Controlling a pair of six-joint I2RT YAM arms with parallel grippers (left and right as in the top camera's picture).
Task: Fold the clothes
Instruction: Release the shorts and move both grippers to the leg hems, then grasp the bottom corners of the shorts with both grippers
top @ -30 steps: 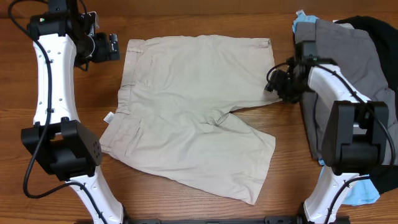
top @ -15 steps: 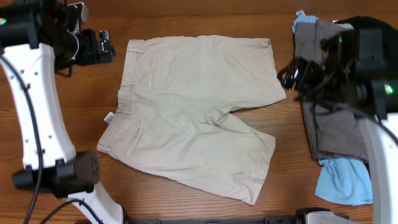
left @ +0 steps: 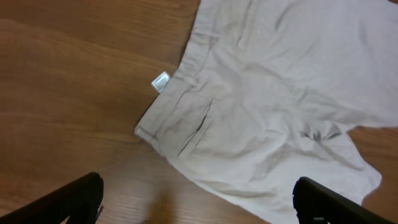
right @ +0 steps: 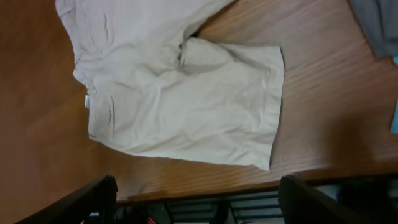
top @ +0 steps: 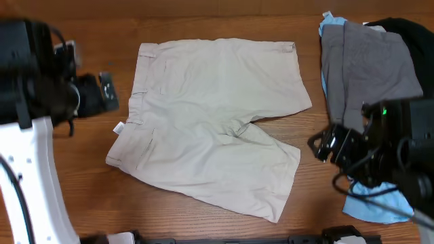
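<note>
The right gripper grabs the beige shorts [top: 210, 122] at the outer corner [top: 275, 218] of the lower leg's hem next, to fold that leg over the other.
The beige shorts [top: 210, 122] lie spread flat in the middle of the table, waistband to the left and both legs to the right. A small white label [left: 160, 81] sticks out at the waistband. My left gripper [top: 108, 91] hovers open just left of the waistband, off the cloth. In the left wrist view the left gripper [left: 199, 208] has only wood and the shorts [left: 273, 106] beneath it. My right gripper [top: 319, 146] is open to the right of the lower leg, holding nothing. In the right wrist view the right gripper [right: 199, 205] hangs high above the shorts [right: 180, 93].
A pile of other garments sits at the right: a grey one [top: 373, 68] on top, a black one [top: 413, 30] behind it and a light blue one [top: 369, 203] sticking out at the front. The table's front edge [right: 205, 186] shows in the right wrist view.
The right gripper has left the upper leg's hem, opened wider and swung toward the front. The left gripper has drifted from the waistband's back corner toward the front. The shorts have not moved.
</note>
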